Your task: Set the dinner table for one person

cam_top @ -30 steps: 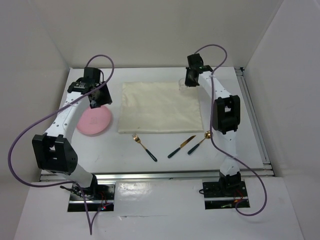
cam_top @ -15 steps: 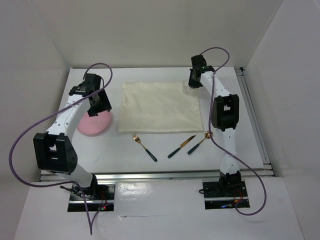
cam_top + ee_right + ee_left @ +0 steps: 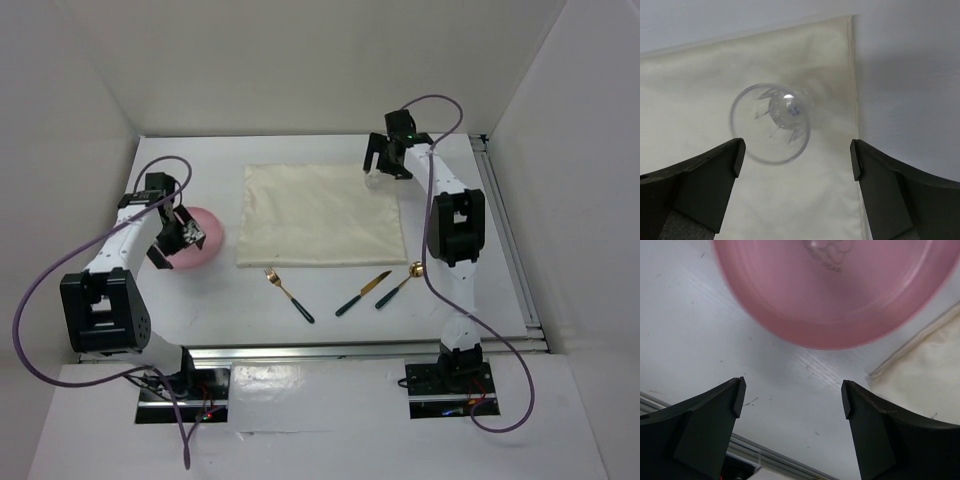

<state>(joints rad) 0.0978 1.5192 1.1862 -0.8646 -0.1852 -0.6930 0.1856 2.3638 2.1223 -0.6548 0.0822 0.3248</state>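
The plate's rim point(image 3: 190, 268) is the part my left gripper should grab next. The pink plate can then be laid on the cream cloth point(image 3: 320, 215).
The dinner table point(image 3: 480, 270) is a glossy white top. On it lies a cream cloth point(image 3: 320, 215), whose corner also shows in the right wrist view point(image 3: 805, 200). A clear glass point(image 3: 771, 122) stands on the cloth near its far right corner. My right gripper point(image 3: 797, 150) hovers above it, open, with nothing between the fingers. A pink plate point(image 3: 835, 290) lies on the table left of the cloth. My left gripper point(image 3: 792, 390) is open just short of the plate's near rim, over bare table. In the top view the left gripper point(image 3: 180, 238) partly covers the plate point(image 3: 207, 240).
A gold fork point(image 3: 289, 295), knife point(image 3: 362, 293) and spoon point(image 3: 398, 285) with dark handles lie in a row in front of the cloth. White walls close in the table at the back and sides. A metal rail point(image 3: 350, 348) runs along the near edge.
The right gripper has opened and let go of the glass, which now stands on the cloth's corner. The left gripper has opened wider and swung toward the near left, by the plate.
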